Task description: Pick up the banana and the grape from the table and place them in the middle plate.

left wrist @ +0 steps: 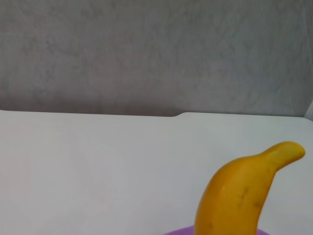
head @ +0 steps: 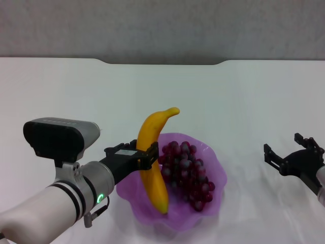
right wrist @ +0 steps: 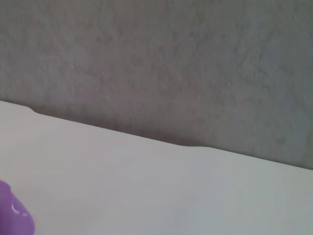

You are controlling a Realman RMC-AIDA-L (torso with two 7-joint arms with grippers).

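The banana's lower tip [head: 161, 206] is inside the purple plate beside the grapes [head: 187, 172], so I need to open my left gripper now and let go of the banana.
The banana [head: 151, 129] stands steeply tilted, its lower tip inside the purple scalloped plate [head: 219, 175] and its upper tip pointing to the far right. My left gripper [head: 146, 155] is shut on the banana's middle, at the plate's left rim. The bunch of dark red-purple grapes [head: 187, 172] lies in the plate, right of the banana. The left wrist view shows the banana's upper half [left wrist: 234, 196] and a sliver of the plate [left wrist: 180, 231]. My right gripper [head: 285, 148] is open and empty, low over the table to the right of the plate.
The white table [head: 244, 96] runs back to a notched far edge against a grey wall [head: 162, 25]. The right wrist view shows a corner of the plate [right wrist: 12, 215], the tabletop and the wall.
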